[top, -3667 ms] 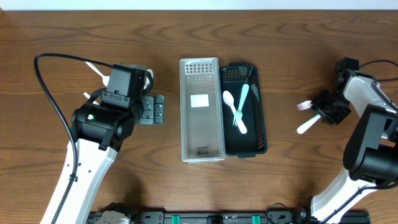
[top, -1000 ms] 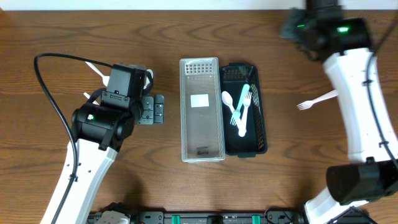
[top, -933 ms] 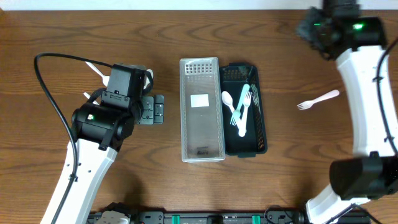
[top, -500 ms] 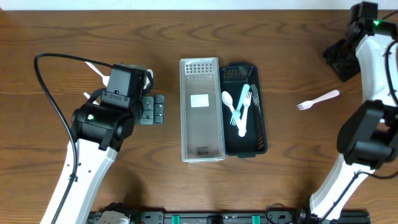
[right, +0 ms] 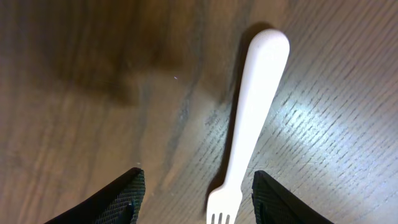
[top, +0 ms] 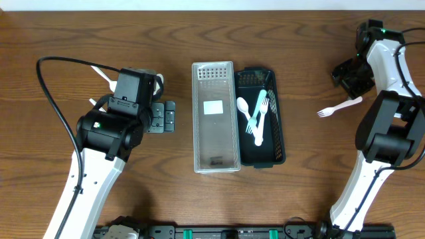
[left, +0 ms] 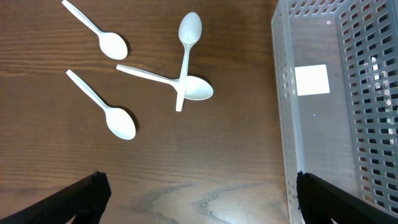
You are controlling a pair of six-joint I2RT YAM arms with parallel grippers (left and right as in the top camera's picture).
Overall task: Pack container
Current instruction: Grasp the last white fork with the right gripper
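The white fork's neck (top: 334, 108) (right: 233, 178) lies flat on the wood below the fingers, so the right gripper should go lower before it closes on the fork. It would miss the fork's neck if it closed now.
A black container (top: 276, 133) sits mid-table with a white fork, a white spoon and a pale blue fork (top: 262, 106) in it. A clear perforated basket (top: 215, 143) lies beside it on the left and shows in the left wrist view (left: 339, 106). A white fork (top: 340, 107) lies on the wood at the right. My right gripper (top: 350, 74) is open just above it; in the right wrist view the fork (right: 249, 118) lies between the open fingers (right: 118, 202). My left gripper (top: 161, 117) is open and empty, left of the basket. Several white spoons (left: 186, 59) lie beyond it.
The left arm's body covers most of the white spoons in the overhead view; two handles stick out. A cable (top: 50, 99) loops at the far left. The table's back edge runs just behind the right gripper.
The right arm carried a white fork into the black container, swung away to the back right corner, and has now come down over the last white fork. The left arm has not moved.
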